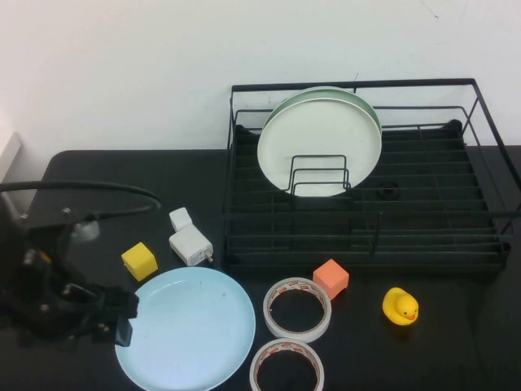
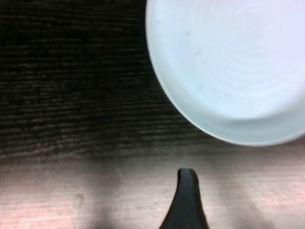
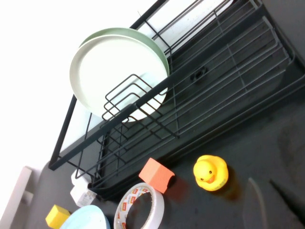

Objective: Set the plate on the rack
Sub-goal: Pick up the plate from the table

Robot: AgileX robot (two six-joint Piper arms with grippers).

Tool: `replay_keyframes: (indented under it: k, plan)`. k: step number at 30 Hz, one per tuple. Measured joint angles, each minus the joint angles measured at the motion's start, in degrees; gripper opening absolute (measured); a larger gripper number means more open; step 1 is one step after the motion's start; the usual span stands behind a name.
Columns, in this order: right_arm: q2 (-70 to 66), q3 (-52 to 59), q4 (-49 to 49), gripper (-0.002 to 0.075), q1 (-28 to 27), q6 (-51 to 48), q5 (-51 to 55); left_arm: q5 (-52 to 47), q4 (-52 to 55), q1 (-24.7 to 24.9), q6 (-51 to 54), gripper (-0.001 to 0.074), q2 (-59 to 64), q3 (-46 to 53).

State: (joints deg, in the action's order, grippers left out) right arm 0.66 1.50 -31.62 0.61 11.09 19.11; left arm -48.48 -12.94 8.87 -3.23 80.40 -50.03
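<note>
I should next pick up the plate with my left gripper by its thin raised rim (image 1: 131, 328) (image 2: 209, 127), because the plate is far wider than my fingers can open.
The light sky-blue plate (image 1: 186, 338) lies flat on the black table at the front left. It also shows in the left wrist view (image 2: 233, 67) and at the edge of the right wrist view (image 3: 86, 220). The black wire rack (image 1: 423, 220) stands at the back right and holds two pale green-white plates (image 1: 319, 138) upright; the rack also shows in the right wrist view (image 3: 224, 90). My left gripper (image 1: 122, 320) is open and empty, low at the plate's left rim, not touching it; one of its fingers (image 2: 187, 195) shows. My right gripper (image 3: 269, 193) hovers near the duck, outside the high view.
A yellow cube (image 1: 139, 261) and a white adapter (image 1: 189, 239) lie behind the plate. Two tape rolls (image 1: 297, 308) (image 1: 286, 365) lie right of it. An orange cube (image 1: 330, 278) and a rubber duck (image 1: 400, 306) sit in front of the rack.
</note>
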Motion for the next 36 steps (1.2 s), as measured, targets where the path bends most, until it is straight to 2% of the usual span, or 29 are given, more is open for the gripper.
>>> replay_keyframes:
  k: [11,25,28,36]
  plan:
    - [0.0,0.0,0.0,-0.0002,0.0,-1.1,0.1,13.9,0.4,0.0,-0.8,0.0482,14.8,-0.2]
    - [0.0,0.0,0.0,-0.0002,0.0,-1.6,0.2,22.6,0.9,0.0,-0.8,0.0463,25.1,-0.3]
    - [0.0,0.0,0.1,-0.0002,0.0,-1.8,0.2,23.6,0.9,0.0,-0.8,0.0419,25.6,-0.3]
    - [0.0,0.0,0.2,-0.0002,0.0,-3.0,0.2,26.2,1.0,0.0,-0.8,0.0244,27.0,-0.4]
